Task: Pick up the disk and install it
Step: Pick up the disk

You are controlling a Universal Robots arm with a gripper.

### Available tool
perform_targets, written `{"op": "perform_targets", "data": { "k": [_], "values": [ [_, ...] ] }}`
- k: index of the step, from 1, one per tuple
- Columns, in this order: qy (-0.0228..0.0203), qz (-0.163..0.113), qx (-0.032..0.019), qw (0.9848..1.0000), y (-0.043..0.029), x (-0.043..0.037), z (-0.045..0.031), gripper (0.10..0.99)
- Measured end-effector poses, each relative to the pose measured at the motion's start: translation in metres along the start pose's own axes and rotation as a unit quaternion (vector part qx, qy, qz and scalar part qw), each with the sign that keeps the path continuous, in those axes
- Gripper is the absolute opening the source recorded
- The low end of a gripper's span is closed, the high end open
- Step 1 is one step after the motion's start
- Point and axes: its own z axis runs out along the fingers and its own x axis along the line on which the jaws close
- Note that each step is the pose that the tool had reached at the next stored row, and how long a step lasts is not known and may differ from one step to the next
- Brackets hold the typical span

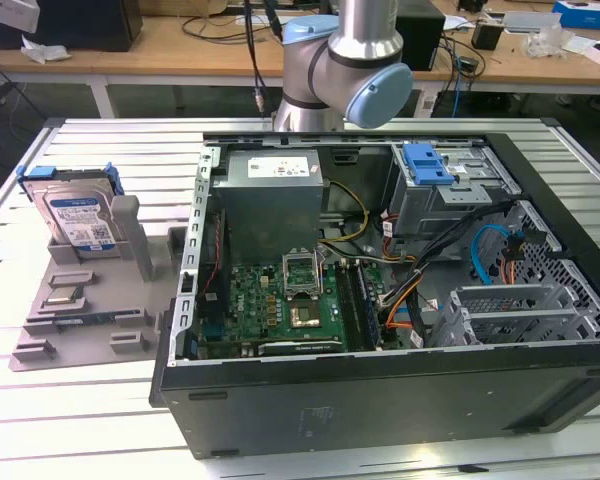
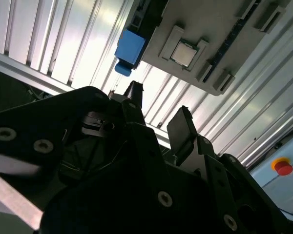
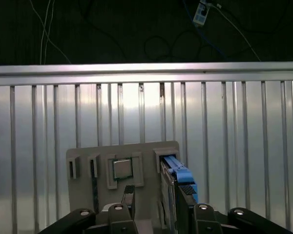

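My gripper grabs the disk across its upper blue-railed end (image 1: pixel 68 173) next, while the disk stands on edge with its lower end in the grey holder.
The disk (image 1: pixel 80 215) stands on edge in a grey holder (image 1: pixel 85 300) at the exterior view's left, silver with a white-and-blue label and blue side rails. In the first wrist view the disk (image 3: pixel 178 178) sits in the holder's (image 3: pixel 88 151) slot, well beyond my gripper (image 3: pixel 156 200). Its black fingers are apart with nothing between them. In the second wrist view the gripper (image 2: pixel 158 107) is open too, and the disk's blue rail end (image 2: pixel 130 48) shows past the fingertips (image 2: pixel 134 92).
An open computer case (image 1: pixel 380 400) lies on the slatted metal table (image 1: pixel 100 140), with a drive cage and a blue tab (image 1: pixel 425 165) at its back. A processor chip (image 3: pixel 121 169) rests in the holder. A red button (image 2: pixel 282 167) is nearby.
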Motion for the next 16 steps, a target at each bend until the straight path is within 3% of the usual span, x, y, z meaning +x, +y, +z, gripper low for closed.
{"op": "perform_targets", "data": {
  "k": [9, 13, 16],
  "values": [
    [0.0007, -0.016, -0.0003, 0.9999, -0.0077, -0.0143, 0.0037, 0.482],
    [0.0028, -0.033, -0.0008, 0.9995, -0.0096, -0.0235, 0.0145, 0.482],
    [0.0053, -0.041, -0.001, 0.9991, -0.0146, -0.0254, 0.0222, 0.482]
  ]
}}
